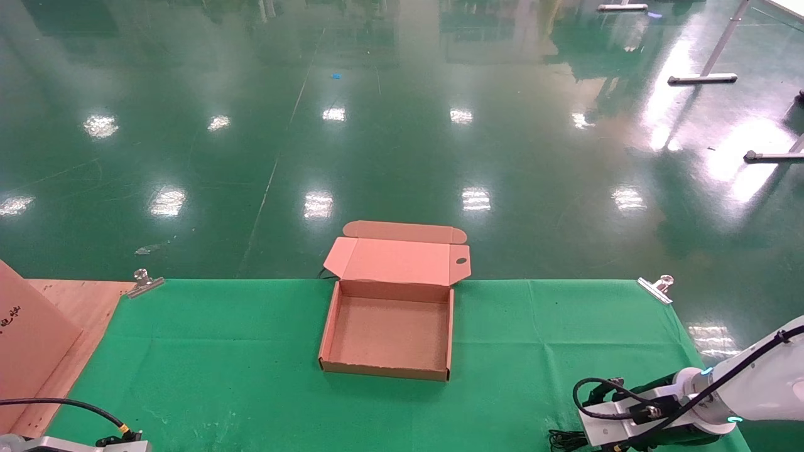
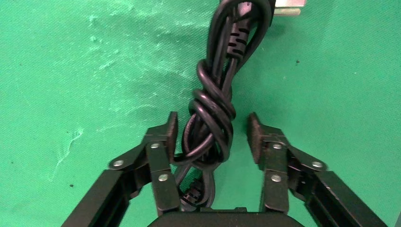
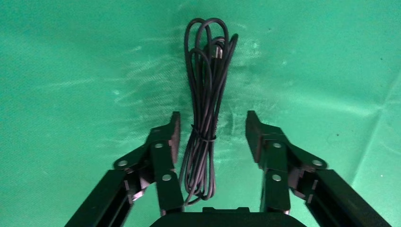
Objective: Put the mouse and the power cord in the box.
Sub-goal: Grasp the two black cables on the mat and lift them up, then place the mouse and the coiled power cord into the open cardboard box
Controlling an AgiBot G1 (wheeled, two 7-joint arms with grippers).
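Observation:
My right gripper grabs the thin cable bundle by its tied middle (image 3: 204, 138) next, to get the mouse into the box.
The brown cardboard box (image 1: 389, 333) lies open and empty in the middle of the green cloth, its lid (image 1: 397, 260) folded back past the far edge. In the left wrist view the power cord (image 2: 213, 101), a knotted thick black bundle, rests on the cloth between the fingers of my open left gripper (image 2: 211, 125), closer to one finger. In the right wrist view my right gripper (image 3: 213, 124) is open around a thin black tied cable bundle (image 3: 205, 94) lying on the cloth. The mouse body is out of view. Both arms are low at the near table corners.
A large cardboard piece with dark print (image 1: 31, 326) leans on a wooden board (image 1: 81, 301) at the left. Metal clips (image 1: 144, 281) (image 1: 656, 287) pin the cloth at the far corners. Beyond the table's far edge is glossy green floor.

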